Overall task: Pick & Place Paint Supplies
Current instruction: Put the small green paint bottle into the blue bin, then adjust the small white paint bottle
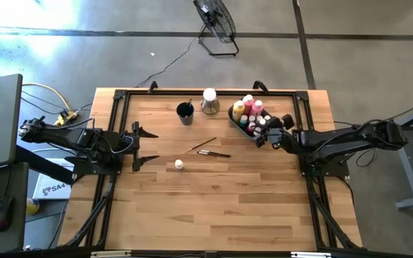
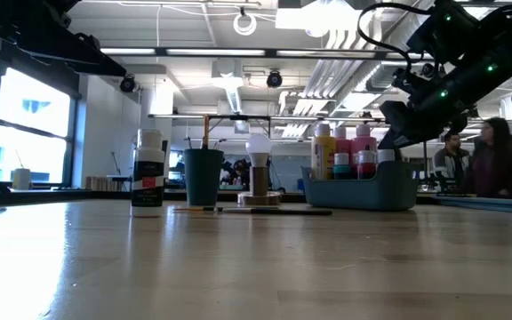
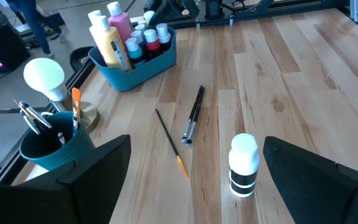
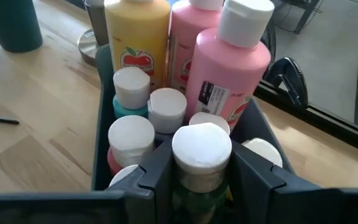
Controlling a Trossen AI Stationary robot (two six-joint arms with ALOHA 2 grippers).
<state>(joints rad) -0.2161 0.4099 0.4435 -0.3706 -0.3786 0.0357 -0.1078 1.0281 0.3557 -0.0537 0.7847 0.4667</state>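
The robot's right gripper will open, as the small white-capped bottle is down inside the blue bin among the pots and would stay standing.
A blue bin (image 1: pixel 244 123) at the table's far right holds pink (image 4: pixel 229 62) and yellow (image 4: pixel 138 37) paint bottles and several white-capped pots (image 4: pixel 131 134). My right gripper (image 4: pixel 201 171) reaches in from the right, over the bin's right end, shut on a small white-capped bottle (image 4: pixel 201 149). Three thin brushes (image 1: pixel 210 149) lie flat mid-table, and a white-capped pot (image 1: pixel 179 165) stands on its base near them. My left gripper (image 1: pixel 146 147) waits open at the table's left, fingers wide apart (image 3: pixel 191 186), the pot standing ahead of them. My right gripper pinches the small bottle between its two fingers, on its sides just below the white cap (image 4: pixel 199 177). The fingers (image 4: pixel 253 174) come from the table's right, slanting downward. The bottle stands upright among the bin's other bottles. The fingers hide its lower end.
A dark teal cup (image 1: pixel 185 112) with brushes in it and a white bulb on a round brass base (image 1: pixel 209 102) stand at the far edge, left of the bin. Black frame rails (image 1: pixel 120 129) run along the table's sides. Bare wood fills the near half.
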